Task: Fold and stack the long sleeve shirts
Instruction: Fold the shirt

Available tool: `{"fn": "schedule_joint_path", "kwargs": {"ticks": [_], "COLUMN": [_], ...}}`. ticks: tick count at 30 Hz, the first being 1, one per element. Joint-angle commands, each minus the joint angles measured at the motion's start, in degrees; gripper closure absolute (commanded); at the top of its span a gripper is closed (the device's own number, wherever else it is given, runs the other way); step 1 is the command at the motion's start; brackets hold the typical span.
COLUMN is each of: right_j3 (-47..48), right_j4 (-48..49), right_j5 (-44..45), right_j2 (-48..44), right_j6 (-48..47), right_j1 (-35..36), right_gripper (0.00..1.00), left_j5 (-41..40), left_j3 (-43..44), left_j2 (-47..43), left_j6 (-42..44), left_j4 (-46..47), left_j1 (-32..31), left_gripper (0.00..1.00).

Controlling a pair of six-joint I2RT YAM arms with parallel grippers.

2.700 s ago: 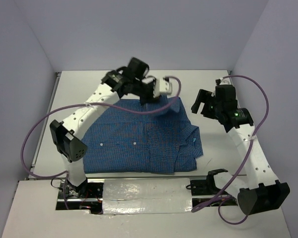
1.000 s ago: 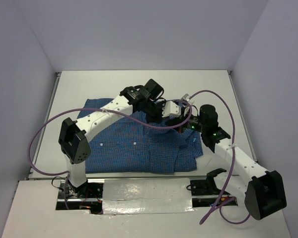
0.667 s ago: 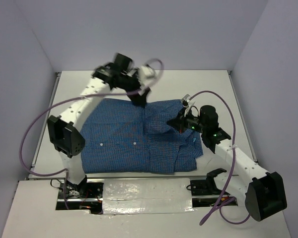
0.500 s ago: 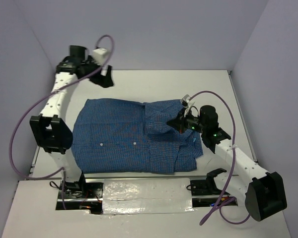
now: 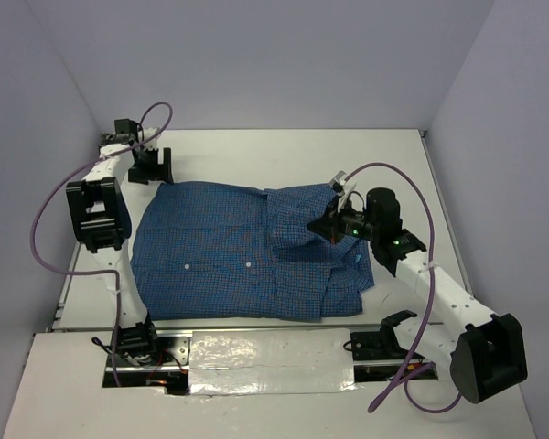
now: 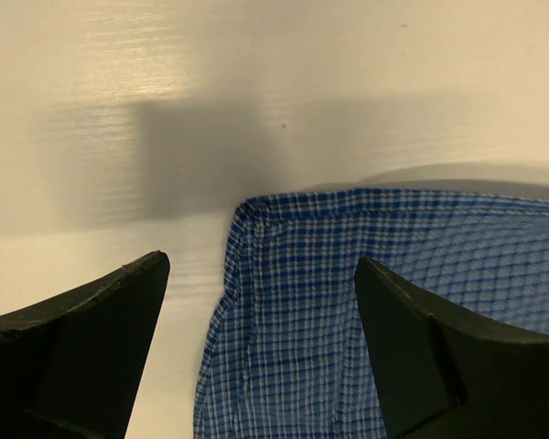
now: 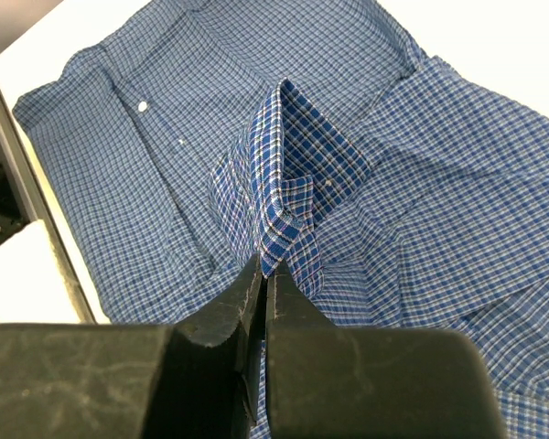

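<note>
My left gripper pinches the blue checked shirt's far hem corner next, to fold that side over toward the buttons.
The blue checked long sleeve shirt (image 5: 238, 261) lies spread on the white table, partly folded, with white buttons showing. My right gripper (image 5: 332, 222) is shut on a raised fold of the shirt near its far right part. In the right wrist view that gripper (image 7: 263, 267) pinches a cuff-like piece (image 7: 288, 197) that stands up above the flat cloth. My left gripper (image 5: 152, 167) is at the shirt's far left corner, open. In the left wrist view the shirt's corner (image 6: 348, 311) lies below and between the spread fingers (image 6: 82, 338), apart from them.
Bare white table (image 5: 256, 151) runs behind the shirt up to the back wall. Walls close in on the left and right. A taped white strip (image 5: 270, 361) and a black bracket (image 5: 389, 327) sit at the near edge by the arm bases.
My left gripper opened, let go of the cloth near the right gripper, and swung back to the far left corner. The right gripper moved in to the shirt and closed on it.
</note>
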Motion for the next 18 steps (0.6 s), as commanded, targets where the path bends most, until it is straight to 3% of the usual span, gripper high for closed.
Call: {"fn": "schedule_joint_path", "kwargs": {"ticks": [1,4,9,10,12,15,16,18], "right_j3": [2.3,2.1,3.4,3.8,4.2,4.7,4.9,5.4], "right_j4": [-0.7,-0.7,-3.1,-3.8,-4.2,-4.6,-4.8,-5.4], "right_j5": [0.1,0.6,1.6,1.8,2.7,3.2,3.4,3.9], "right_j2": [-1.3,-2.3,-2.3,-2.4,-2.8,-3.3,-3.4,-3.9], "right_j6": [1.8,2.6,2.8,2.7,2.3,1.9,1.8,1.6], "right_j1": [0.0,0.0,0.0,0.1,0.1,0.0,0.0,-0.1], "right_gripper": [1.0,1.0,1.0,1.0,1.0,1.0,1.0,1.0], "left_j5": [-4.7,-6.6,0.4,2.4,3.8,4.5,5.0,6.4], "left_j3": [1.7,0.6,-3.2,-3.9,-5.4,-5.3,-5.1,-4.3], "left_j2": [0.9,3.5,4.2,3.5,2.8,3.2,3.4,4.0], "left_j6": [0.2,1.3,1.0,0.7,0.6,0.6,0.7,1.3], "left_j4": [4.0,4.3,4.5,5.4,5.7,5.6,5.4,3.7], "left_j1": [-0.4,-0.4,-0.7,-0.7,-0.7,-0.7,-0.7,-0.7], "left_gripper": [0.05,0.07,0.19,0.33,0.41,0.76,0.93,1.0]}}
